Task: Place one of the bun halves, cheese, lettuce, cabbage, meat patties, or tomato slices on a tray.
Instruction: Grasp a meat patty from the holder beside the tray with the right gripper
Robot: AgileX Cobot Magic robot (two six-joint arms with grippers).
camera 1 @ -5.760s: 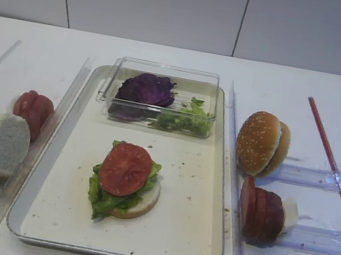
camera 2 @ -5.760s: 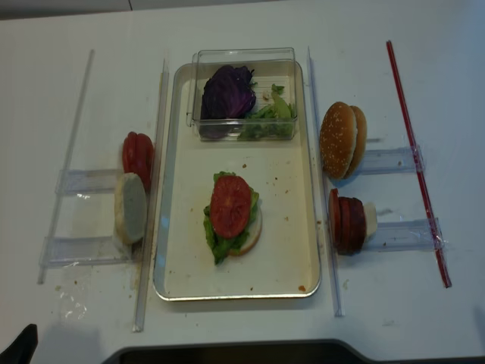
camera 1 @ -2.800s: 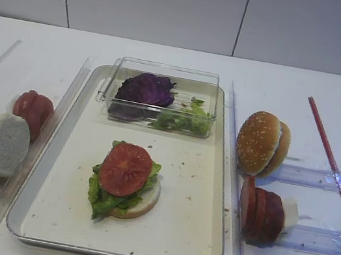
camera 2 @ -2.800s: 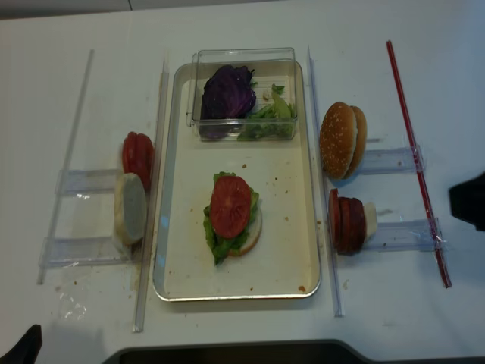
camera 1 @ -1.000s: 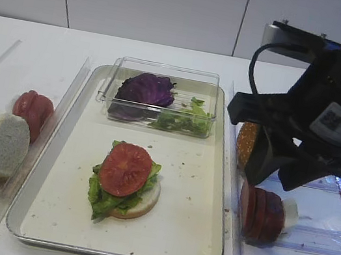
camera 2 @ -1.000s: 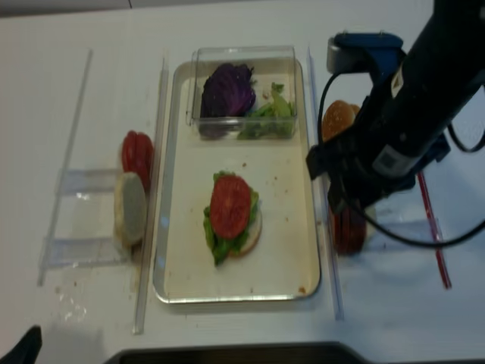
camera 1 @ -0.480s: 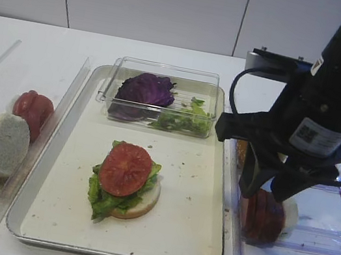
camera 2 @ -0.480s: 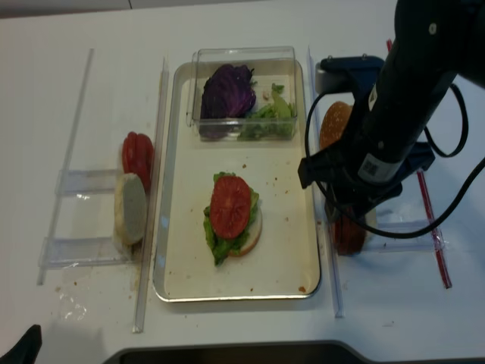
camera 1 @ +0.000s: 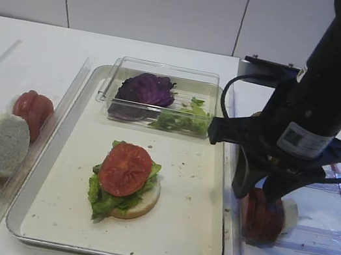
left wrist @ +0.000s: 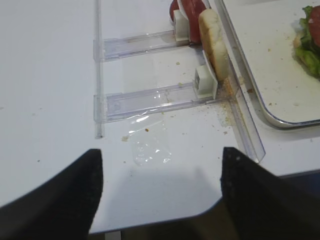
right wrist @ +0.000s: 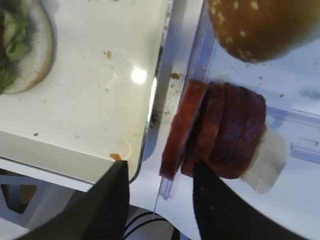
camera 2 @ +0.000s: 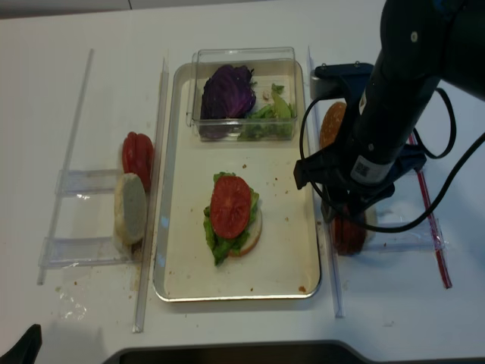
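The right gripper grabs the end meat patty by its round edge next, to add meat onto the tomato slice [camera 2: 230, 207] on the tray.
Several meat patties [right wrist: 220, 130] stand on edge in a clear rack right of the tray [camera 1: 191, 197]. My right gripper [right wrist: 162, 200] hangs open just over them, its jaws on either side of the leftmost patty's lower edge, not touching it. From the high view the right gripper [camera 1: 258, 189] hides the tops of the patties [camera 1: 263, 220]. On the tray lies a bun half [camera 1: 143, 205] with lettuce [camera 1: 102, 198] and a tomato slice [camera 1: 125, 169]. My left gripper [left wrist: 160, 200] is open and empty over bare table near the front left edge.
A clear box [camera 1: 167, 71] with cabbage [camera 1: 145, 88] and lettuce [camera 1: 185, 120] sits at the tray's back. Tomato slices [camera 1: 33, 111] and a pale bun half [camera 1: 5, 145] stand in racks left. A sesame bun [right wrist: 260, 25] is beyond the patties; a red stick [camera 2: 432, 227] lies right.
The right arm has come down and shifted left over the patties, with its jaws held at about the same width. The left gripper and the food have not moved.
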